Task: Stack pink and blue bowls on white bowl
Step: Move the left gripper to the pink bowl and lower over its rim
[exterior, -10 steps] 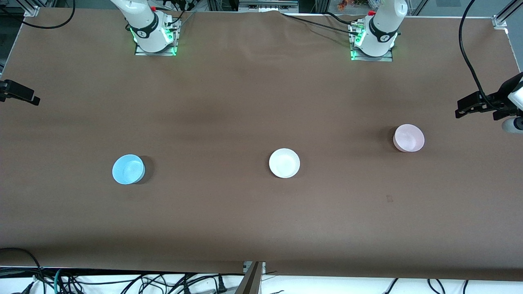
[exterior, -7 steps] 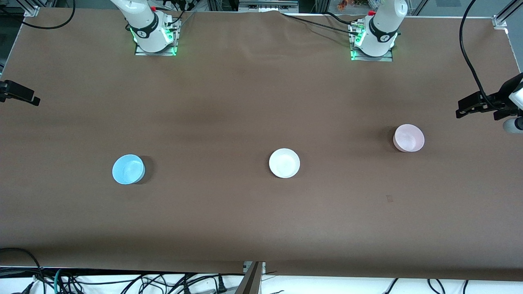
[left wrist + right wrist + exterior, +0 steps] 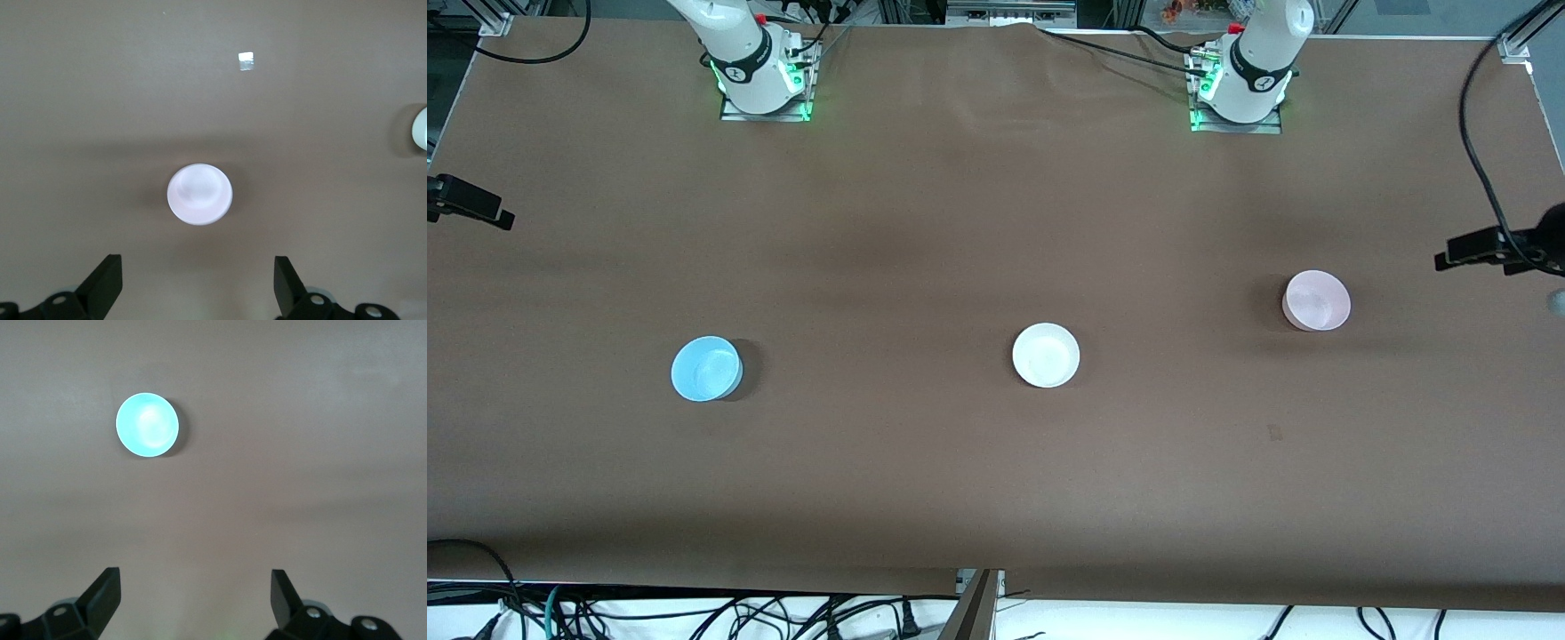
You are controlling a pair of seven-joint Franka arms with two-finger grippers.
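Observation:
My left gripper grabs the pale pink bowl by its rim [image 3: 1288, 302] next, to stack it on the white bowl [image 3: 1046, 355].
The white bowl [image 3: 1046, 355] sits at the middle of the table, empty. The pale pink bowl [image 3: 1316, 300] sits toward the left arm's end; the light blue bowl [image 3: 706, 368] sits toward the right arm's end. All three stand apart and upright. My left gripper [image 3: 198, 267] is open and empty, high over the table beside the pink bowl [image 3: 199, 194]; its hand [image 3: 1489, 251] shows at the front view's edge. My right gripper [image 3: 193, 583] is open and empty, high over the table, apart from the blue bowl [image 3: 147, 425]; its hand [image 3: 470, 205] shows at the other edge.
A brown cloth [image 3: 996, 471] covers the table. A small pale mark [image 3: 247, 61] lies on it, nearer to the front camera than the pink bowl. The white bowl's rim [image 3: 420, 129] shows at the edge of the left wrist view. Cables hang along the near edge.
My left arm's hand has shifted toward the left arm's end of the table and shows lower in the front view. The bowls and the right arm have not moved.

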